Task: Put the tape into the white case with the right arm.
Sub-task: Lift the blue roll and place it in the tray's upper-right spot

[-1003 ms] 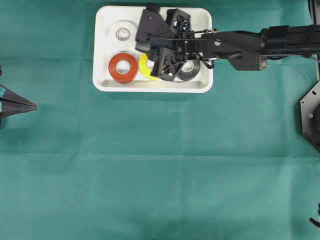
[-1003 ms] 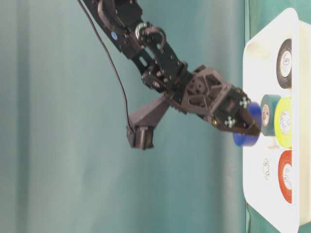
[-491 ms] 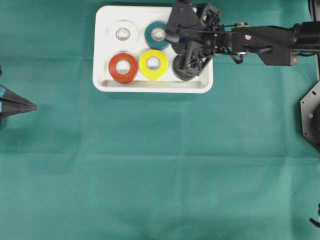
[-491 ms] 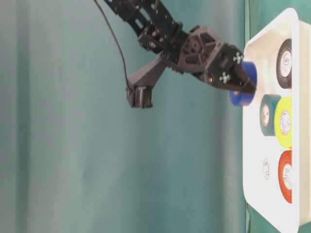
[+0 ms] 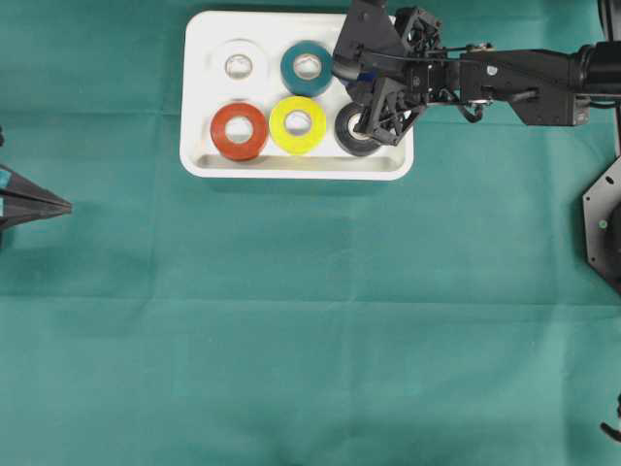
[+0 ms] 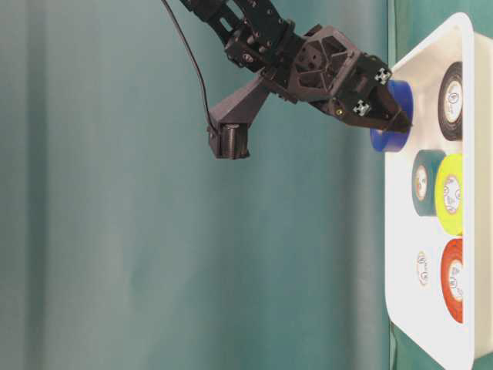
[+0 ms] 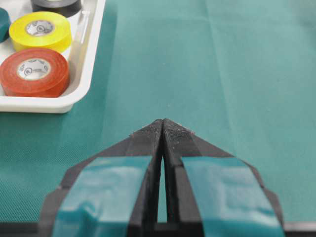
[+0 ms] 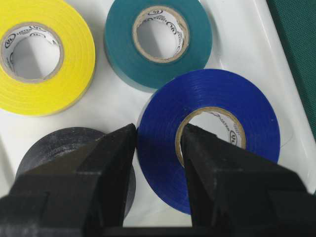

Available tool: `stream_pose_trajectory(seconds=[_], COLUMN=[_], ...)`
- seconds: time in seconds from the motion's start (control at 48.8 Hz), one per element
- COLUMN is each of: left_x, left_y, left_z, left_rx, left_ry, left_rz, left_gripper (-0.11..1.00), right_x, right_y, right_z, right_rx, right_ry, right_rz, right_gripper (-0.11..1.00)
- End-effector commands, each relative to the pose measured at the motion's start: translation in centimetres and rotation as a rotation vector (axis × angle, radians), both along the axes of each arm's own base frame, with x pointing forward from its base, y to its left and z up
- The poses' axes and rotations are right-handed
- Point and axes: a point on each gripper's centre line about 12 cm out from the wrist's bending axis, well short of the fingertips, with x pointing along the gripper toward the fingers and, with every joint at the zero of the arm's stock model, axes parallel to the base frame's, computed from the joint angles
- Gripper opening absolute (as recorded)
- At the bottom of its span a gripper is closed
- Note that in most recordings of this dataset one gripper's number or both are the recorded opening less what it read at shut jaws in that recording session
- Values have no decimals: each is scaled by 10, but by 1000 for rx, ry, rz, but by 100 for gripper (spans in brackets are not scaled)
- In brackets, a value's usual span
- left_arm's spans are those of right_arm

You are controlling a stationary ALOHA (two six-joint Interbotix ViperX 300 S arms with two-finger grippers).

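My right gripper should open now, because the blue tape's outer edge (image 8: pixel 269 123) is inside the white case's rim (image 8: pixel 282 66) and the blue tape would rest inside.
My right gripper (image 8: pixel 159 131) is shut on the blue tape (image 8: pixel 217 94), one finger inside its core and the other on its outer wall. It holds the roll flat over the back right corner of the white case (image 5: pixel 291 173), beside the teal roll (image 8: pixel 123 54) and above the black roll (image 8: pixel 54 145). From table level the blue tape (image 6: pixel 397 116) hangs close to the case (image 6: pixel 400 231); whether they touch I cannot tell. In the overhead view the right gripper (image 5: pixel 367 92) hides most of the tape. My left gripper (image 7: pixel 163 122) is held shut and empty above the cloth.
Inside the case lie a white roll (image 5: pixel 238 64), a teal roll (image 5: pixel 307 67), a red roll (image 5: pixel 239 131), a yellow roll (image 5: pixel 298 124) and a black roll (image 5: pixel 351 131). Green cloth covers the table. The left gripper (image 5: pixel 58 205) sits at the left edge.
The right gripper has carried the blue tape from over the teal roll to the case's back right corner, keeping it about as high above the case. The left arm has not moved.
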Motion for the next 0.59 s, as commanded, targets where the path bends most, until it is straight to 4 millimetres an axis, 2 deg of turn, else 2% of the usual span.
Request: stream_pose_trajectory(seconds=[0.0,0.123,0.164,0.266,0.43,0.573], left_x=[1,1,2,1,2,1], left_y=[0,0,0,0,0,0], left_z=[4,5,5,5,5,5], left_rx=[-2,-2,-2,0,-2,-2], left_ry=[-9,-12,-12,-14,-11,-14], left_rz=[2,2,1,0,2,0], left_gripper=[0,0,0,0,0,0], right_x=[3,3,3,2,1,-2], right_y=[-2,-2,-2,-2,-2,-1], right_z=[18,17,17,17,16,14], right_rx=[-15,-17,-18,-20,-21,-19], right_ry=[-52,-50,-47,-46,-41,-31], right_rz=[-2,1,3,6,4,5], right_gripper=[1,2,7,29,78,76])
